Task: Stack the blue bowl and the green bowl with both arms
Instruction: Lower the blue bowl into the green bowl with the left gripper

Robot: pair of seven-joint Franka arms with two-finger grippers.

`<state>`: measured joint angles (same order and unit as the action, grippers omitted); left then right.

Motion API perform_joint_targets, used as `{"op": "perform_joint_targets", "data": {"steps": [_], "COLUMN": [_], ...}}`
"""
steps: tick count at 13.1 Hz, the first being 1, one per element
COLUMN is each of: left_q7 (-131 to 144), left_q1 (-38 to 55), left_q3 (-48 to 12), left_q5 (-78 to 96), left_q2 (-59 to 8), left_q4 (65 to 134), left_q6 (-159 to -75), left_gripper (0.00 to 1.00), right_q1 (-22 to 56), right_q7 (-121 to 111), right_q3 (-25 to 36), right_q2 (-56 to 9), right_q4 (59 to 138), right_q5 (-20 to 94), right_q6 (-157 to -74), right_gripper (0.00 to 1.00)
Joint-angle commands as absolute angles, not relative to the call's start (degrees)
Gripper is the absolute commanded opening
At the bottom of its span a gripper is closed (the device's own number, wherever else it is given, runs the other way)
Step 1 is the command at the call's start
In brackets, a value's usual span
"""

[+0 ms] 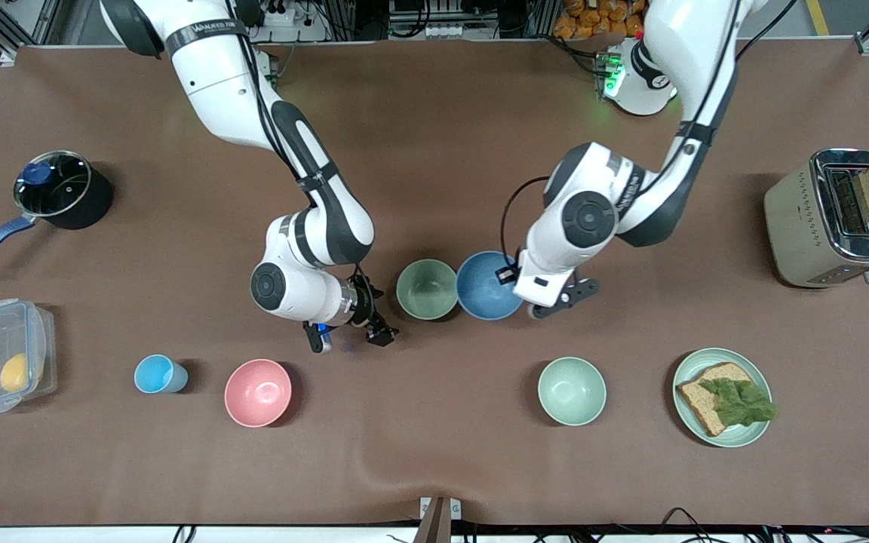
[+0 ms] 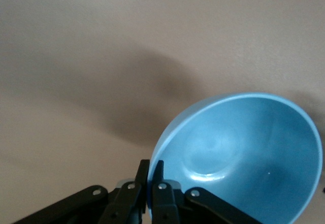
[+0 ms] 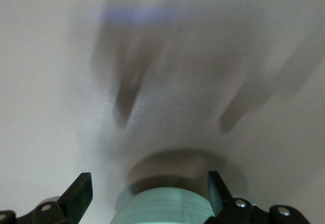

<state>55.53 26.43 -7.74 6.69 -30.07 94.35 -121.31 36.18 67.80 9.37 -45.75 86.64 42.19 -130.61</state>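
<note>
My left gripper should keep holding the blue bowl [image 1: 483,290] for now, and needs to move about 11 cm across, over the green bowl, and about 8 cm down before letting go. The blue bowl's base is short of the green bowl [image 1: 426,289], and the blue bowl is hanging beside the green bowl.
The blue bowl [image 1: 483,290] hangs in the air over mid-table, with the sage green bowl [image 1: 426,289] beside it on the right arm's side. My left gripper [image 1: 511,274] is shut on the blue bowl's rim at the edge toward the left arm's end. In the left wrist view its fingers [image 2: 151,165] pinch the rim, and the blue bowl [image 2: 244,153] looks tilted with a shadow under it. My right gripper [image 1: 351,337] is open and empty, low over the table next to the green bowl. In the right wrist view a green rounded wall [image 3: 162,209] shows between its open fingers [image 3: 147,183].
Nearer the front camera stand a pink bowl [image 1: 258,392], a light-blue cup [image 1: 157,374], a pale mint bowl [image 1: 572,391] and a mint plate with bread [image 1: 721,407]. A pot [image 1: 57,188] and a plastic box [image 1: 4,354] are at the right arm's end, a toaster [image 1: 834,219] at the left arm's end.
</note>
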Motion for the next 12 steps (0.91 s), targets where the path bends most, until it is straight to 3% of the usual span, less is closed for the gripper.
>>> {"op": "perform_joint_targets", "data": {"steps": [1, 12], "left_q7": [59.32, 63.19], "left_q1": [28.30, 34.37], "left_q3": [-7.21, -7.29], "left_q5": [7.82, 8.35], "left_q2": [-32.95, -37.61], "left_q4": [91.58, 90.18], "left_q6": [-123.39, -132.09], "left_gripper": [0.00, 0.00], "right_q1": [37.61, 38.67], "right_q7": [68.55, 67.94], "right_q3": [9.75, 9.76], "right_q2": [-46.41, -46.85], "right_q4": [86.75, 87.36], "right_q5": [43.42, 41.13], "right_q6": [-131.22, -131.75], "right_gripper": [1.00, 1.00]}}
